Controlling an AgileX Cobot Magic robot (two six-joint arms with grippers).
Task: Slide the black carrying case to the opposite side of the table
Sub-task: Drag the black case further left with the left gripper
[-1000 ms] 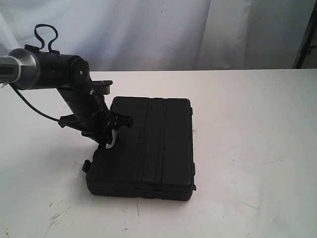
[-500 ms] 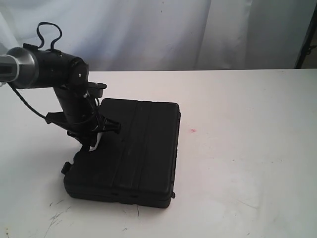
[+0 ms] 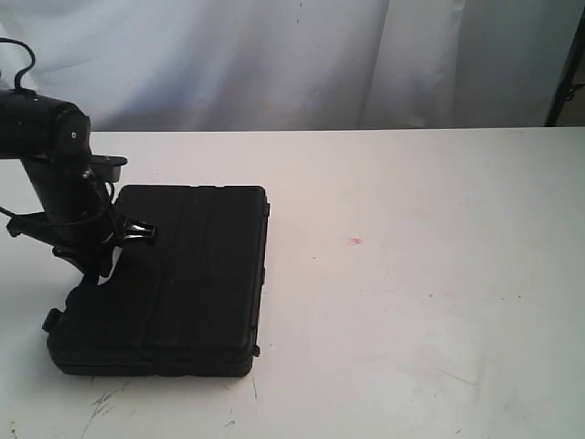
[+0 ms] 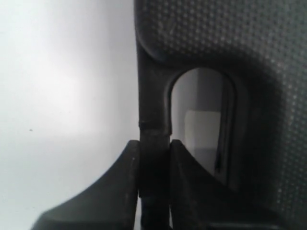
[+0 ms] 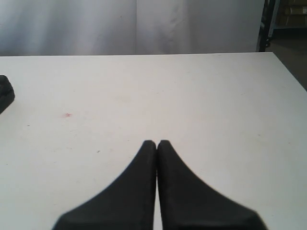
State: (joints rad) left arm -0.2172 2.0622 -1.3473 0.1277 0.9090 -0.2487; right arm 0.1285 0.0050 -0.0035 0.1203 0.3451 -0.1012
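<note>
I need to keep holding the case (image 3: 160,293) with my left gripper and drag it about 8 cm further left before letting go. The case would fall short if I opened now.
The black carrying case (image 3: 174,279) lies flat on the white table (image 3: 411,274), at its left side. My left gripper (image 3: 99,265) is shut on the case's handle (image 4: 154,115), a thin black bar on the case's left edge. In the left wrist view the two fingers (image 4: 120,191) press on either side of that bar, with the dimpled case body (image 4: 230,38) beside it. My right gripper (image 5: 157,143) is shut on nothing and hovers over bare table, out of the exterior view. A corner of the case (image 5: 5,93) shows in the right wrist view.
A tiny red spot (image 3: 356,241) marks the tabletop right of the case. Dark scuff marks (image 3: 105,402) sit near the front left edge. A white curtain (image 3: 302,55) hangs behind the table, and a dark stand (image 3: 565,64) rises at the back right.
The left arm has pulled the case steadily leftward across the table, from the middle to the left side. The gripper has kept its hold on the handle throughout.
</note>
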